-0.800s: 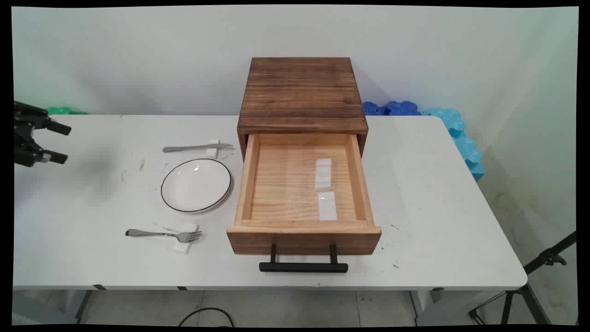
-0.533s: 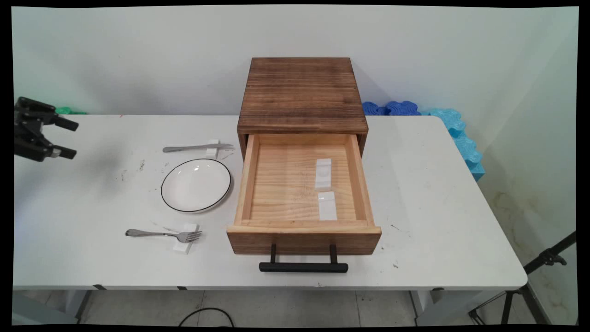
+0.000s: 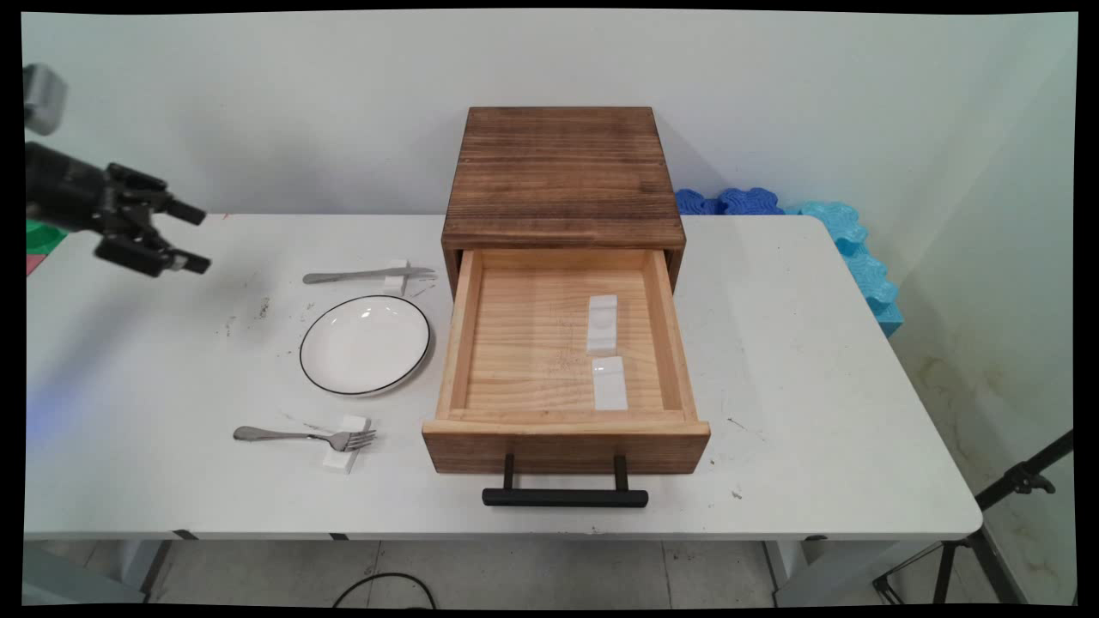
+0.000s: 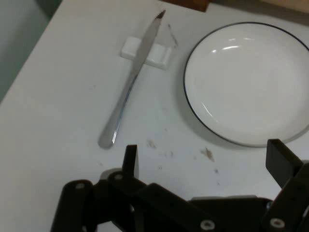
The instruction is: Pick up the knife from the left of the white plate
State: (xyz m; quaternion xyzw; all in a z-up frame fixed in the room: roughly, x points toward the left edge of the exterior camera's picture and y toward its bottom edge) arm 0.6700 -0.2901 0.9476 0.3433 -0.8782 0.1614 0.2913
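Observation:
I will next grab the metal table knife by its handle (image 3: 345, 276) to put it away in the open drawer.
My black gripper (image 3: 195, 238) hangs open over the table's far left, empty, its fingers pointing right toward the cutlery. Nearest to it is a metal knife (image 3: 369, 275) lying across a small white rest (image 3: 396, 276); in the hand view the knife (image 4: 133, 82) and rest (image 4: 147, 52) lie ahead of my gripper (image 4: 205, 159). Beside the knife sits a white plate with a dark rim (image 3: 365, 344), also seen as the plate (image 4: 248, 82) at the hand view's right. A fork (image 3: 305, 436) on another white rest (image 3: 346, 455) lies nearer the front edge.
A brown wooden cabinet (image 3: 562, 176) stands mid-table with its drawer (image 3: 567, 429) pulled out, black handle (image 3: 565, 496) in front. Two white blocks (image 3: 603, 324) (image 3: 610, 383) lie inside. Blue foam pieces (image 3: 846, 232) sit at the back right, a tripod (image 3: 1000, 515) at the lower right.
My gripper has moved slightly to the back and further to the right, toward the knife. Nothing on the table has moved.

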